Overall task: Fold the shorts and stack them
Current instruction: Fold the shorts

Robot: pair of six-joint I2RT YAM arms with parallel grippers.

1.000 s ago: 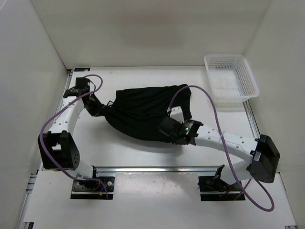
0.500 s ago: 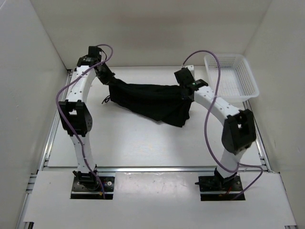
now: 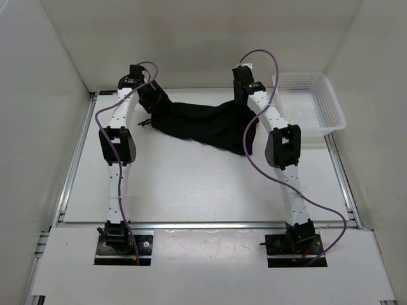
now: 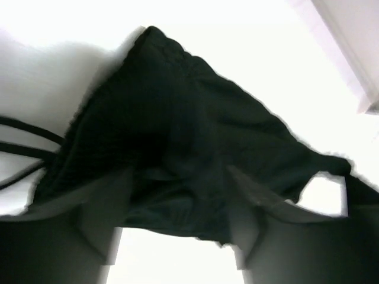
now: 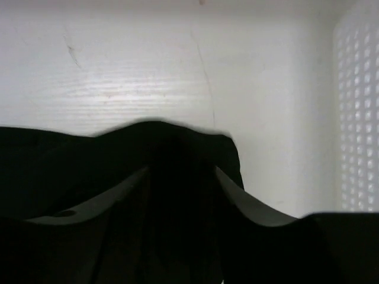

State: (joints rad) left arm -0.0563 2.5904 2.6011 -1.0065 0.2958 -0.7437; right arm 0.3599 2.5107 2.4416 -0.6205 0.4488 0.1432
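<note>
The left gripper grabs the gathered waistband end of the black shorts beside the drawstring next, to hold them straight for folding.
The black shorts [image 3: 203, 124] lie spread across the back of the table, with one end hanging lower on the right. My left gripper [image 3: 156, 101] is at their left end. In the left wrist view its jaws [image 4: 177, 171] stand wide apart, with the shorts [image 4: 177, 106] lying loose between the fingers. My right gripper [image 3: 245, 101] is at the shorts' right end. Its jaws [image 5: 180, 168] are also apart over the dark shorts [image 5: 89, 171], which cover everything below the fingers. Both grippers are open.
A white mesh basket [image 3: 308, 105] stands at the back right, close to my right arm, and its wall [image 5: 358, 118] shows at the right of the right wrist view. The back wall is just behind both grippers. A black drawstring [image 4: 23, 142] trails from the shorts' left end.
Both arms reached from the middle of the table to the back and carried the shorts there, stretched between them. Both grippers were shut on the cloth and now stand open.
</note>
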